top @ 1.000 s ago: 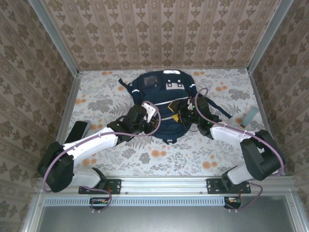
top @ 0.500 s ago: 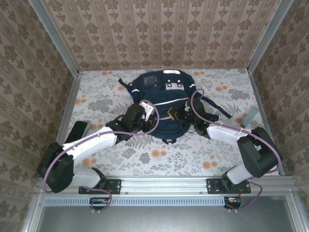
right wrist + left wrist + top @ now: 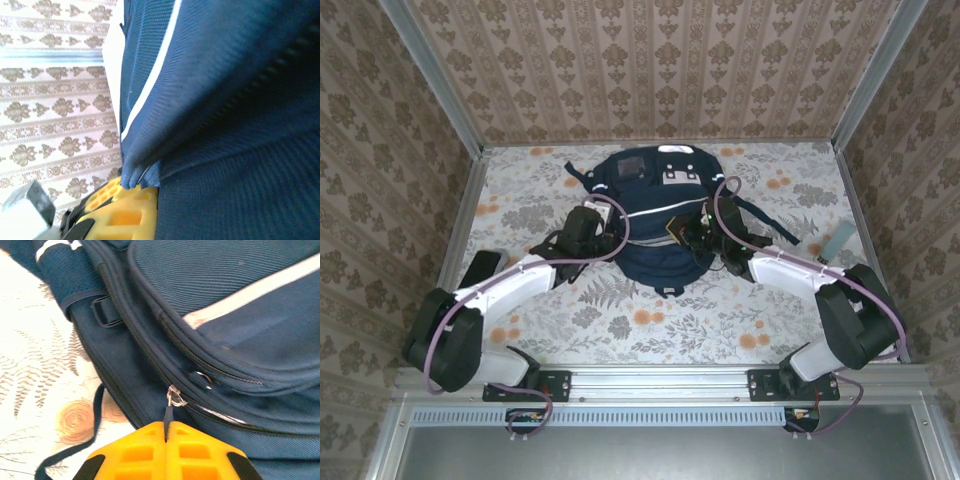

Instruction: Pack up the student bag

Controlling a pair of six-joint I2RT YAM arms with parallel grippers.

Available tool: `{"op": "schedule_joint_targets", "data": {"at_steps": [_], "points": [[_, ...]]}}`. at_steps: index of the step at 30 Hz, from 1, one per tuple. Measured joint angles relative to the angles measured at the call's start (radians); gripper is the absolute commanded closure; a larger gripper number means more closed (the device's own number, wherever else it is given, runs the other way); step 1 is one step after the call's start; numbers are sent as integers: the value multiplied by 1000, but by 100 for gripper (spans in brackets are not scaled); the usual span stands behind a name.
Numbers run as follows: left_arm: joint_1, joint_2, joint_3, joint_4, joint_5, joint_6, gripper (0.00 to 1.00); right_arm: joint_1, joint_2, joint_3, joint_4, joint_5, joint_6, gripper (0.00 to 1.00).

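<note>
My left gripper needs to keep holding the zipper pull and move it about 7 cm to the left and about 3 cm outward before letting go: the zipper is shut past the slider (image 3: 175, 397).
The student bag (image 3: 655, 215), a navy backpack with a white stripe, lies flat in the middle of the floral table. My left gripper (image 3: 603, 222) is at the bag's left flank. In the left wrist view its yellow fingers (image 3: 135, 450) are shut (image 3: 166, 432) on the dark zipper pull (image 3: 169, 415), just below the metal slider (image 3: 175, 397). My right gripper (image 3: 688, 232) sits on the bag's right front. In the right wrist view it (image 3: 157, 192) pinches a fold of the bag's navy fabric (image 3: 142, 170), which hides one finger.
A black flat object (image 3: 480, 270) lies near the left wall. A pale blue-green item (image 3: 837, 240) lies by the right wall. The bag's dark straps (image 3: 775, 228) trail out to the right. Patterned walls close in the table on three sides.
My right gripper has closed on the bag's fabric and shifted slightly left and away. The left gripper has moved left along the bag's side with the zipper pull held.
</note>
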Motion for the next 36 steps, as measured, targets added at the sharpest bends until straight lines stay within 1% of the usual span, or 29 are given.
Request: {"op": "schedule_joint_targets", "data": {"at_steps": [3,7,9,10,11,12,13,14,15,16,18,21,25,28,31,34,36], "points": [[35,38,13,20,-31,-7,100,14,79,80,-8,-29,-23,92],[81,37,14,35,-79,-23,100,38,175,170,-8,-41,-43,92],[101,22,10,32,-98,-27,100,49,216,206,-5,-51,-53,88],[110,11,5,29,-103,-29,100,53,229,216,-4,-58,-57,85],[121,-5,-3,23,-106,-32,91,56,240,224,-5,-66,-61,71],[130,-21,-11,17,-109,-37,79,58,246,229,-6,-79,-69,53],[137,-35,-16,8,-116,-42,68,61,247,232,-17,-89,-77,44],[145,-52,-22,-5,-135,-50,58,61,247,237,-47,-92,-91,36],[156,-69,-26,-21,-152,-57,49,65,245,247,-84,-90,-117,31],[164,-87,-31,-35,-167,-69,45,68,239,254,-119,-84,-142,28],[178,-126,-35,-69,-200,-86,35,69,203,259,-216,-41,-201,24],[184,-179,-35,-114,-231,-106,26,60,111,259,-370,66,-291,20],[206,-233,-35,-171,-244,-114,18,27,-18,258,-515,228,-386,16],[251,-247,-31,-224,-250,-116,14,2,-79,252,-575,307,-435,11],[337,-247,-16,-283,-245,-113,10,-17,-108,229,-607,344,-476,6],[456,-240,9,-333,-242,-126,9,-18,-109,208,-614,351,-497,3],[553,-230,16,-347,-239,-154,8,-18,-109,205,-620,350,-507,3]]}}
